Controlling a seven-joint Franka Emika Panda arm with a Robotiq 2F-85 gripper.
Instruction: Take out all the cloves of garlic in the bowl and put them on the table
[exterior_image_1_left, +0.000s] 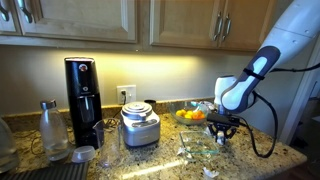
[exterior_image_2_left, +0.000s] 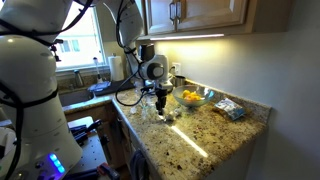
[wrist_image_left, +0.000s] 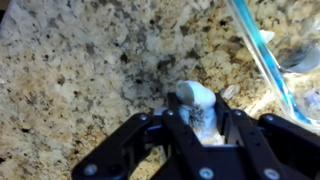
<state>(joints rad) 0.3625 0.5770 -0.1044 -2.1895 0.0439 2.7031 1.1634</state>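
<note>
I should open my gripper now. The whitish clove is just above the flat counter, so it would end up on the counter.
In the wrist view my gripper (wrist_image_left: 200, 112) is shut on a whitish clove of garlic (wrist_image_left: 197, 97), which sticks out between the two black fingers (wrist_image_left: 170, 125) just above the table, a speckled granite counter (wrist_image_left: 70, 70). The greenish rim of the clear glass bowl (wrist_image_left: 258, 55) crosses the upper right of that view, beside the gripper. In both exterior views the gripper (exterior_image_1_left: 222, 132) (exterior_image_2_left: 163, 106) hangs low over the counter in front of the fruit bowl. Another whitish lump (exterior_image_1_left: 210, 172) lies on the counter near its front edge.
A bowl of orange and yellow fruit (exterior_image_1_left: 192, 115) (exterior_image_2_left: 190, 97) stands just behind the gripper. A steel appliance (exterior_image_1_left: 140, 126), a black machine (exterior_image_1_left: 82, 100) and a bottle (exterior_image_1_left: 48, 125) line the back. A sink (exterior_image_2_left: 75, 96) and a packet (exterior_image_2_left: 230, 108) flank the work spot.
</note>
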